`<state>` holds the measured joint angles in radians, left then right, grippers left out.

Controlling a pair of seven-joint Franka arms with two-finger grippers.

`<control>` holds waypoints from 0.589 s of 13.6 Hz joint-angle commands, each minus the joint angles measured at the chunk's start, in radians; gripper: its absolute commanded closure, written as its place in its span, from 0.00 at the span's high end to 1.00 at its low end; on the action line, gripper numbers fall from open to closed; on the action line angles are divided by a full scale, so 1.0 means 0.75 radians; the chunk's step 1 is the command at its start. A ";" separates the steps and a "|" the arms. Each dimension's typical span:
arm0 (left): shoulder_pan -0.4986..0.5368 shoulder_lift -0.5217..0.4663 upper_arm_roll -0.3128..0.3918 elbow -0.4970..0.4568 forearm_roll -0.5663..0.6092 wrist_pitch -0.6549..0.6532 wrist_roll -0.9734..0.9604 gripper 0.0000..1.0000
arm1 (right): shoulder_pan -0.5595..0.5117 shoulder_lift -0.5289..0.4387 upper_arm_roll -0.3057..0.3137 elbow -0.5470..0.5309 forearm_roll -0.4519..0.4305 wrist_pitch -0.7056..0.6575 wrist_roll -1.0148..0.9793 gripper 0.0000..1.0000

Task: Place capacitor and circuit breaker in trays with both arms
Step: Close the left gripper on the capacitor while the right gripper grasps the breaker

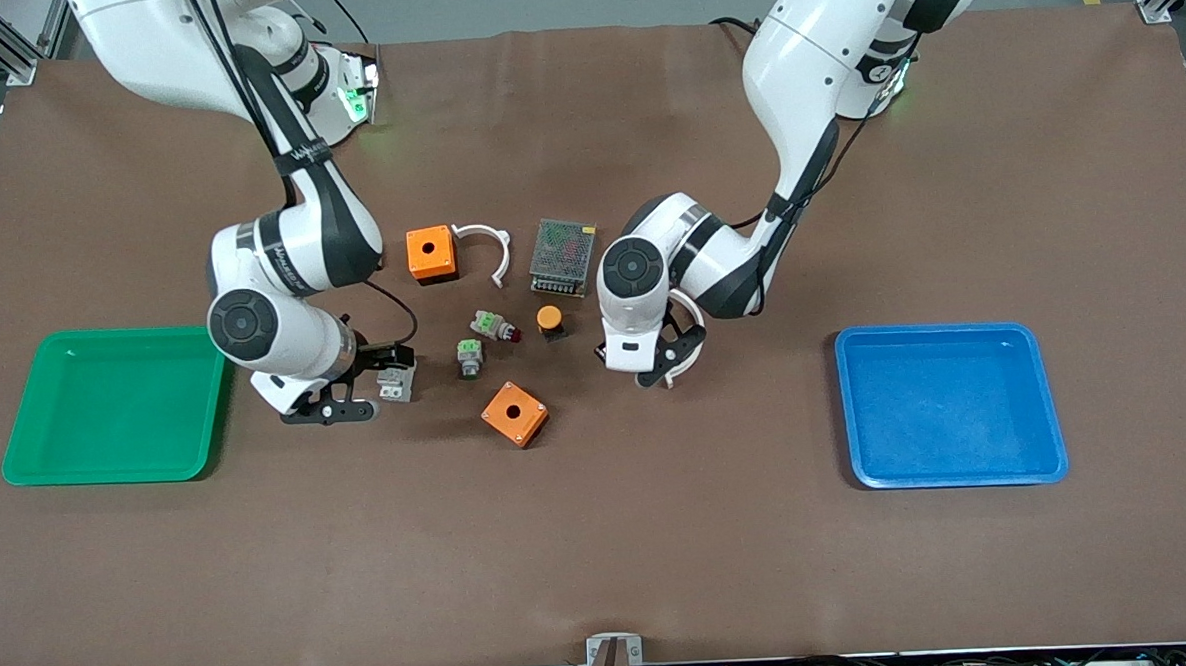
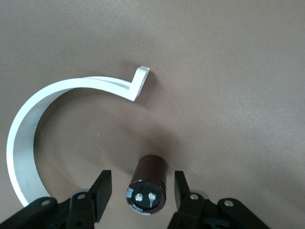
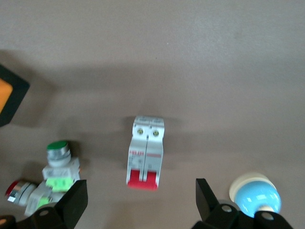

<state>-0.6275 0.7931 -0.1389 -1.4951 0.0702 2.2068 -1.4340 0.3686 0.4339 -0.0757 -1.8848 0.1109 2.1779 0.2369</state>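
Observation:
In the right wrist view my fingertips stop short of the circuit breaker's red levers, so my right gripper should next lower about 5 cm before it closes on the breaker.
The capacitor (image 2: 147,183), a small dark cylinder with two pale pins at its end, lies on the brown mat between the open fingers (image 2: 101,190) of my left gripper (image 2: 141,192). In the front view the left gripper (image 1: 662,362) is low over the mat and hides the capacitor. The circuit breaker (image 3: 145,152), light grey with red levers, lies on the mat just ahead of my open right gripper (image 3: 140,204). In the front view the circuit breaker (image 1: 396,382) sits beside the right gripper (image 1: 360,385), close to the green tray.
A green tray (image 1: 116,404) lies at the right arm's end and a blue tray (image 1: 947,408) at the left arm's end. Two orange boxes (image 1: 430,253) (image 1: 514,413), grey green-topped parts (image 1: 471,358), an orange-capped button (image 1: 549,321), a mesh box (image 1: 563,257) and a white curved clip (image 1: 484,246) (image 2: 28,129) lie between the grippers.

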 commanded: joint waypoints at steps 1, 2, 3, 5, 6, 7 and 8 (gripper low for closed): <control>-0.012 0.012 0.007 0.024 0.019 0.007 -0.025 0.44 | 0.008 0.035 -0.009 -0.060 0.020 0.127 0.018 1.00; -0.012 0.018 0.007 0.024 0.017 0.007 -0.025 0.32 | 0.008 0.049 -0.009 -0.074 0.020 0.160 0.018 1.00; -0.012 0.022 0.005 0.028 0.017 0.007 -0.025 0.14 | 0.010 0.051 -0.009 -0.088 0.020 0.188 0.018 1.00; -0.010 0.010 0.007 0.030 0.031 0.007 -0.019 0.01 | 0.020 0.051 -0.009 -0.111 0.020 0.199 0.020 0.97; -0.016 0.004 0.013 0.034 0.045 0.007 -0.023 0.01 | 0.020 0.051 -0.007 -0.115 0.020 0.199 0.020 0.93; -0.020 -0.014 0.017 0.036 0.102 0.007 -0.023 0.00 | 0.022 0.051 -0.007 -0.119 0.020 0.201 0.020 0.90; -0.008 -0.039 0.020 0.036 0.151 0.007 -0.019 0.00 | 0.024 0.051 -0.007 -0.121 0.020 0.201 0.020 0.84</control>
<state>-0.6279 0.7928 -0.1383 -1.4784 0.1242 2.2136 -1.4340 0.3732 0.4852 -0.0763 -1.9571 0.1110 2.3164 0.2382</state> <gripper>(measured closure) 0.656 0.093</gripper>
